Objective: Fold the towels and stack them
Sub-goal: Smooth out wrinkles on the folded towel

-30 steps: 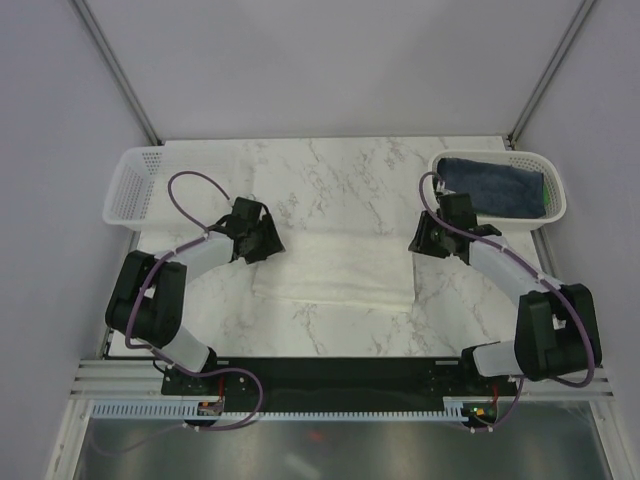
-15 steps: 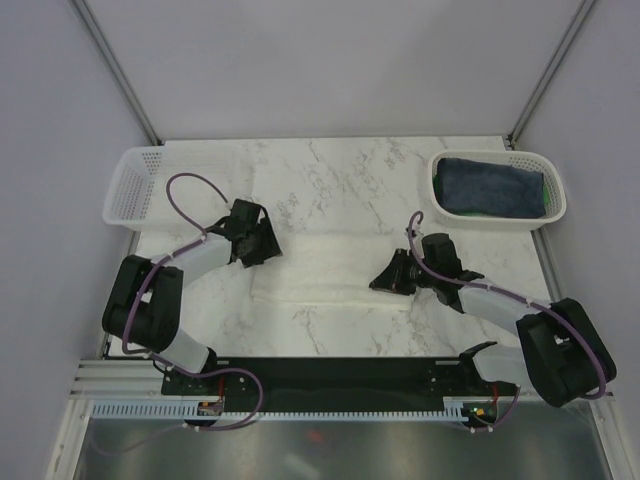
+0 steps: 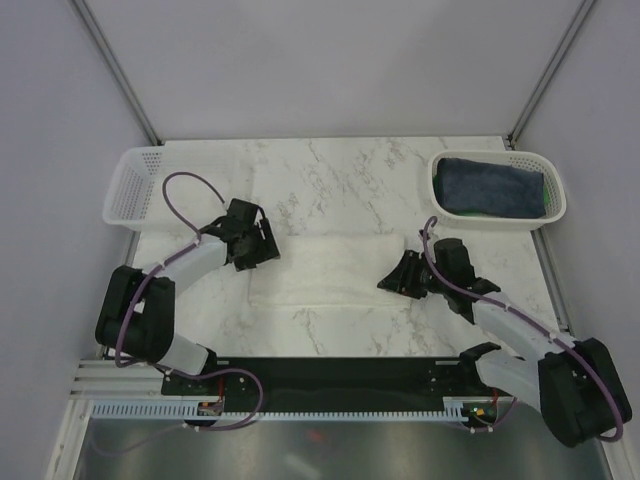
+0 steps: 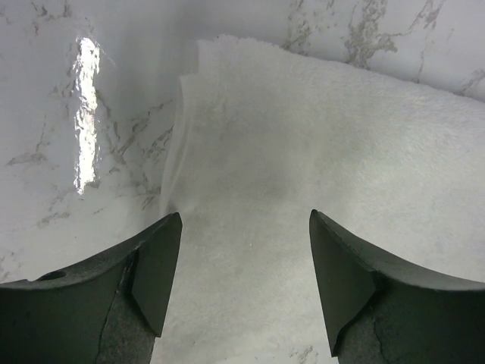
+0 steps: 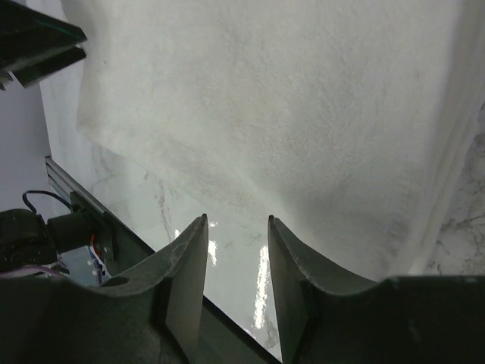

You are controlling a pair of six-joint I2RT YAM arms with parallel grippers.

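My right gripper grabs the folded cream-white towel's end [image 3: 405, 258] [image 5: 444, 168] nearest the navy-blue towel next, layers together, to stack it there flat.
The large cream-white towel [image 3: 335, 268] lies folded flat in the middle of the table. My left gripper [image 3: 262, 245] is open and empty, low over the towel's left end [image 4: 318, 152], with a corner fold showing ahead of the fingers. My right gripper [image 3: 392, 280] is open and empty at the towel's right near edge; in the right wrist view the towel [image 5: 288, 98] fills the top and the fingertip gap [image 5: 236, 220] lies over bare table. The navy-blue towel [image 3: 490, 185] lies folded in the right basket, with a strip of the green towel [image 3: 500, 212] under it.
A white mesh basket [image 3: 130, 185] stands at the back left with nothing in it. The right mesh basket [image 3: 556, 195] stands at the back right. The black base rail [image 3: 330, 375] runs along the near table edge and also shows in the right wrist view [image 5: 68, 227].
My right gripper has swung from the towel's far right corner toward me, down to its right near edge. The left gripper has barely moved.
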